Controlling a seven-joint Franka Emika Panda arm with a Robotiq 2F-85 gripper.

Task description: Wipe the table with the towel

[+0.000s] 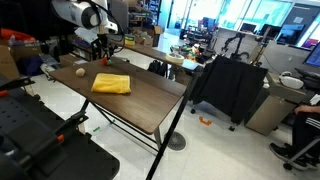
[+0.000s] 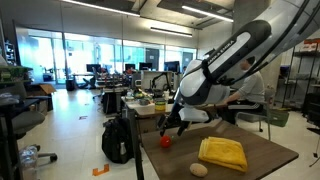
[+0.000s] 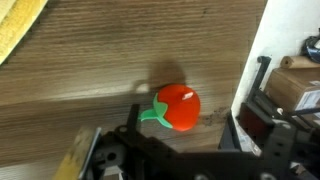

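Note:
The red tomato [image 1: 103, 62] [image 3: 181, 107] is on the wood ahead of my open fingers, so it isn't time to close yet. My gripper should go about 4 cm outward and about 1 cm down first, then close on the tomato.
The dark brown wood-grain table [image 1: 150, 100] shows in both exterior views [image 2: 272, 148]. The folded yellow towel [image 1: 111, 84] lies flat on it, untouched [image 2: 223, 152]; its corner shows at the top left of the wrist view [image 3: 18, 28]. My gripper [image 2: 172, 123] hangs low over the table's far end [image 1: 101, 52], away from the towel. In the wrist view the gripper [image 3: 187, 135] is open, its dark fingers just short of a small red tomato-like object with a green stem [image 3: 178, 108], which rests on the wood [image 2: 166, 141]. The gripper holds nothing.
A small beige ball [image 1: 79, 72] lies on the table near the towel [image 2: 198, 170]. A black cloth-covered cart [image 1: 228, 88] stands beyond the table. A black backpack [image 2: 118, 140] sits on the floor. Cluttered desks [image 1: 190, 55] are behind.

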